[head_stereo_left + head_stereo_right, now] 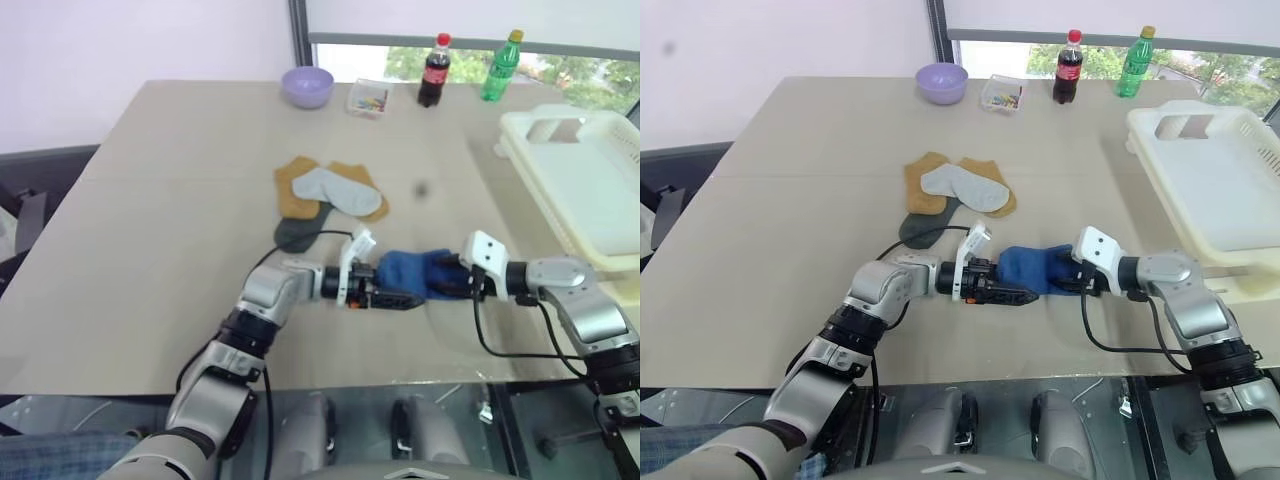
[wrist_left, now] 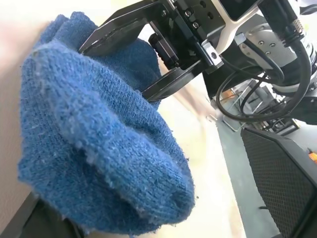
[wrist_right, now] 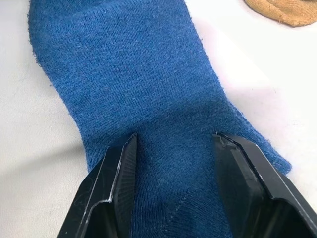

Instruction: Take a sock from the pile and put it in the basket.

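Note:
I need to grab the blue sock by its bulging loose end (image 1: 394,268) (image 2: 124,173) with my left gripper. Black gripper fingers already cover one end of the sock.
A blue sock (image 1: 412,270) hangs just above the table between my two grippers, in front of the pile (image 1: 330,195) of mustard, light grey and dark socks. My right gripper (image 1: 447,280) is part open around one end of it, one black finger on each side of the cloth (image 3: 133,74). My left gripper (image 1: 400,298) stands open at the sock's other end, which bulges over it (image 2: 99,148) and hides one of its fingertips. The right gripper (image 2: 113,72) faces it from across the sock. The white slotted basket (image 1: 560,140) stands at the table's right edge.
Along the far edge stand a lilac bowl (image 1: 307,86), a small clear box (image 1: 368,99), a cola bottle (image 1: 433,70) and a green bottle (image 1: 502,65). A dark chair (image 1: 40,180) sits off the table's left side. Bare tabletop lies to the left of the pile.

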You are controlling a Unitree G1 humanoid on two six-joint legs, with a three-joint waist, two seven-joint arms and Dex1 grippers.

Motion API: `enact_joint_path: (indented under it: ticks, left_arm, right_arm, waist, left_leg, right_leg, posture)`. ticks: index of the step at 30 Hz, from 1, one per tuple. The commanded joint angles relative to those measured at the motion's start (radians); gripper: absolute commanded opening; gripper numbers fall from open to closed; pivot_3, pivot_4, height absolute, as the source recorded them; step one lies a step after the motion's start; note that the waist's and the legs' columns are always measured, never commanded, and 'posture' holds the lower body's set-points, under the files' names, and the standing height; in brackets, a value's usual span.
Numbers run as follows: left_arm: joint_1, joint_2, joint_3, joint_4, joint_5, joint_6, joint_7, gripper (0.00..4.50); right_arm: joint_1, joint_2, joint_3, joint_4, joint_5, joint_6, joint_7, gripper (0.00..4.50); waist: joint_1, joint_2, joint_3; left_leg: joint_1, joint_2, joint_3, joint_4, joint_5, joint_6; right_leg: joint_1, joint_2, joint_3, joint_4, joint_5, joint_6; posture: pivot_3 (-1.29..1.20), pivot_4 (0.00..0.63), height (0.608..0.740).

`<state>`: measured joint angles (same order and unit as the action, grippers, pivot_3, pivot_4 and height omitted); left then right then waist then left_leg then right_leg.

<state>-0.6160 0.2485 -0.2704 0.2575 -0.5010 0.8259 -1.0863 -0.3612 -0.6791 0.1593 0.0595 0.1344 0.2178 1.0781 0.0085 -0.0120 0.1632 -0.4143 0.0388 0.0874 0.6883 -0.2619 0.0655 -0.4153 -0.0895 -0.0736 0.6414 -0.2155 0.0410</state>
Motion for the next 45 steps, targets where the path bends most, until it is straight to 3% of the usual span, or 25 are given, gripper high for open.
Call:
enact_joint_path:
  ticks: [1,3,6,10,22,27,36,45]
  left_arm:
    - [0.000,0.002,0.019,0.007,0.003,0.000,0.004,4.46]
    - [-0.001,0.003,0.028,0.009,-0.002,0.008,0.008,4.46]
    - [-0.007,0.009,0.026,0.015,0.002,0.014,0.003,3.69]
    - [-0.012,-0.005,0.040,0.020,-0.006,0.028,0.012,1.91]
    - [-0.087,-0.095,0.183,0.045,-0.121,0.201,0.087,1.91]
    - [-0.099,-0.119,0.189,0.051,-0.122,0.214,0.098,1.91]
    - [-0.096,-0.167,0.198,0.066,-0.120,0.208,0.128,1.91]
    - [-0.108,-0.193,0.198,0.112,-0.113,0.183,0.126,1.91]
  right_arm:
    - [0.009,-0.003,0.001,0.005,-0.006,0.007,-0.006,2.48]
    - [0.011,-0.004,0.002,0.006,-0.008,0.005,-0.007,2.48]
    - [0.014,-0.003,0.003,0.005,-0.009,0.005,-0.009,2.48]
    - [0.016,-0.003,0.004,0.004,-0.009,0.004,-0.010,2.48]
    - [0.015,-0.007,-0.002,-0.010,-0.004,0.013,-0.013,2.48]
    - [0.015,-0.009,-0.017,-0.042,0.018,0.041,-0.015,2.48]
    - [0.062,-0.040,-0.091,-0.229,0.118,0.221,-0.040,2.48]
    - [0.053,-0.161,-0.152,-0.436,0.209,0.480,-0.065,2.48]
  waist:
    - [0.002,0.000,0.000]
    - [0.002,0.000,0.000]
    - [0.002,0.000,0.000]
    - [0.002,0.000,0.000]
    - [0.002,0.000,0.000]
    - [0.002,0.000,0.000]
    - [0.005,0.000,0.001]
    - [0.006,0.000,0.002]
  left_leg:
    - [0.000,0.000,0.000,0.000,0.000,0.000]
    - [0.000,0.000,0.000,0.000,0.000,0.000]
    - [0.000,0.000,0.000,0.000,0.000,0.000]
    - [-0.001,0.000,0.000,0.000,0.000,0.000]
    - [-0.001,0.000,0.000,0.000,0.000,0.000]
    - [-0.001,0.000,0.000,0.000,0.000,-0.001]
    - [-0.002,0.000,0.000,0.000,0.002,-0.003]
    - [-0.003,0.000,0.000,0.000,0.000,0.000]
  right_leg:
    - [0.000,0.000,0.000,0.000,0.000,0.000]
    - [0.000,0.000,0.000,0.000,0.000,0.000]
    - [0.000,0.000,0.000,0.000,0.000,0.000]
    - [0.000,0.001,0.000,0.000,0.000,0.001]
    - [0.000,0.001,0.000,0.000,0.002,0.004]
    - [0.000,0.001,0.000,0.000,0.002,0.004]
    - [-0.001,0.001,0.000,0.000,0.002,0.004]
    - [-0.003,0.001,0.000,-0.001,0.002,0.004]
  posture:
    - [0.00,0.150,0.733]
    - [0.00,0.150,0.733]
    - [0.00,0.150,0.733]
    - [0.00,0.150,0.733]
    - [0.00,0.150,0.733]
    - [0.00,0.150,0.733]
    - [0.00,0.150,0.733]
    - [0.00,0.150,0.733]
